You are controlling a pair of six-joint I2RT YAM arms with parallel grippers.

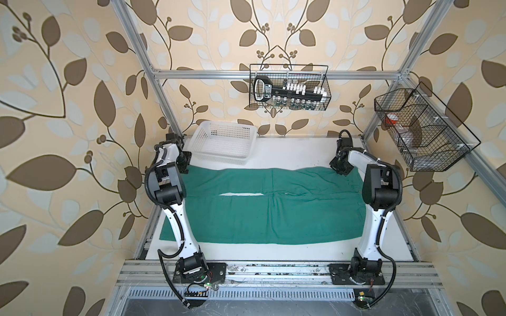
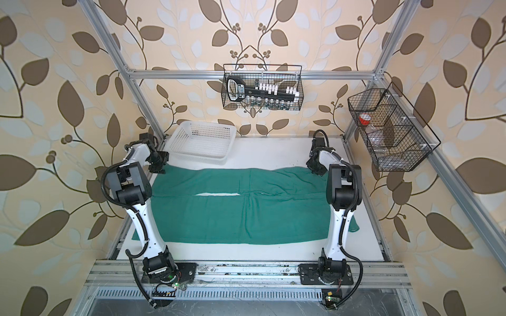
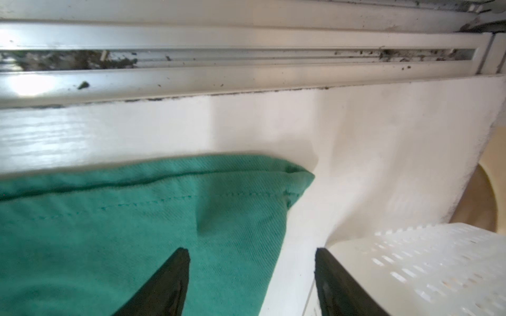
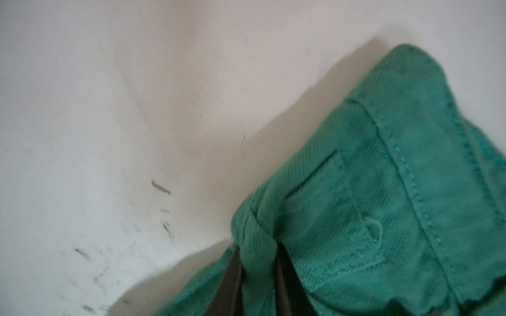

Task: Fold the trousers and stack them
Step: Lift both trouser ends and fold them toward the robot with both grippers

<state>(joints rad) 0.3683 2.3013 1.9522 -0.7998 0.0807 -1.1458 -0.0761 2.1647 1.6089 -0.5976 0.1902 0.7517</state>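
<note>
The far leg of the trousers is to be folded over the near one, so my left gripper will next grab the outer hem corner of that far leg.
The teal-green trousers (image 1: pixel 262 210) (image 2: pixel 241 210) lie spread flat across the white table in both top views, legs towards the left, waist towards the right. My left gripper (image 1: pixel 184 164) (image 2: pixel 160 164) (image 3: pixel 251 254) is open at the far leg's hem corner (image 3: pixel 287 180). One finger (image 3: pixel 172 281) is over the cloth, the other (image 3: pixel 336 287) beside the white basket (image 3: pixel 424 260). My right gripper (image 1: pixel 341 168) (image 2: pixel 317 168) (image 4: pixel 258 254) is shut on a pinched fold at the far waist corner of the trousers (image 4: pixel 383 191).
The white perforated basket (image 1: pixel 219 161) (image 2: pixel 197 161) stands at the back left of the table (image 1: pixel 287 150), close to the left gripper. An aluminium rail (image 3: pixel 246 35) runs along the table's left edge. Wire baskets hang on the back rail (image 1: pixel 290 87) and on the right post (image 1: pixel 419 128).
</note>
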